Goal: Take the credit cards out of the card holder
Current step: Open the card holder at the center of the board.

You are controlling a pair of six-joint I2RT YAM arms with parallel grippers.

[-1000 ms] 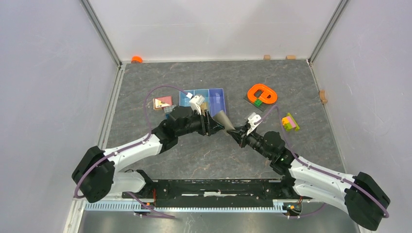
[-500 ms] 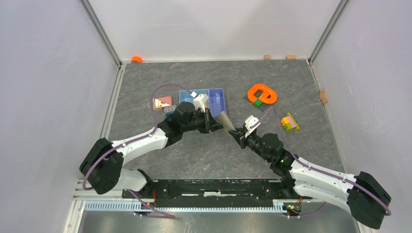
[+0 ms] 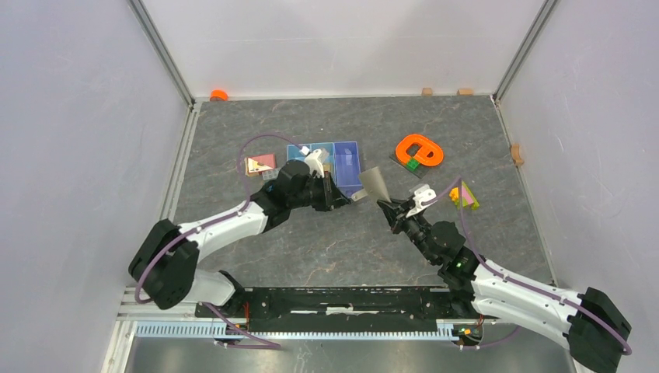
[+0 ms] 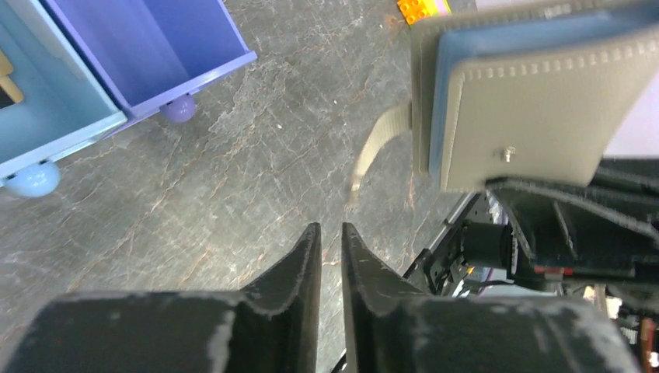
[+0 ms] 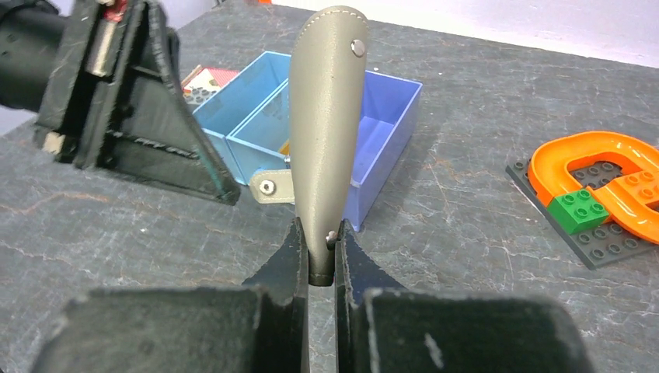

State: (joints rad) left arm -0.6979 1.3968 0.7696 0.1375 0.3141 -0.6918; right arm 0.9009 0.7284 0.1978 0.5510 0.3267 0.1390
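My left gripper will next grab the card holder (image 3: 376,183) by its dangling snap strap. Then it can open the cover and reach the credit cards.
The grey-taupe card holder (image 3: 376,183) is held upright above the table, folded, with my right gripper (image 5: 317,233) shut on its lower edge. A snap strap (image 5: 270,186) hangs off its left side. In the left wrist view the card holder (image 4: 528,116) shows a pale blue inner layer (image 4: 441,85), and its strap (image 4: 379,140) dangles. My left gripper (image 4: 326,229) sits just left of the holder, apart from it, jaws nearly together with nothing between them. From above, the left gripper (image 3: 351,194) points at the holder. The credit cards are hidden.
A blue-and-purple compartment tray (image 3: 347,158) stands just behind the left gripper. An orange curved piece on a dark studded plate (image 3: 420,150) lies at the right, with yellow and pink bricks (image 3: 464,194) to the right of it and slightly nearer the front. Pink and tan blocks (image 3: 260,164) lie left of the tray.
My left jaws have closed from open. The right arm has carried the card holder to the right and farther back, so it now stands apart from the left fingertips.
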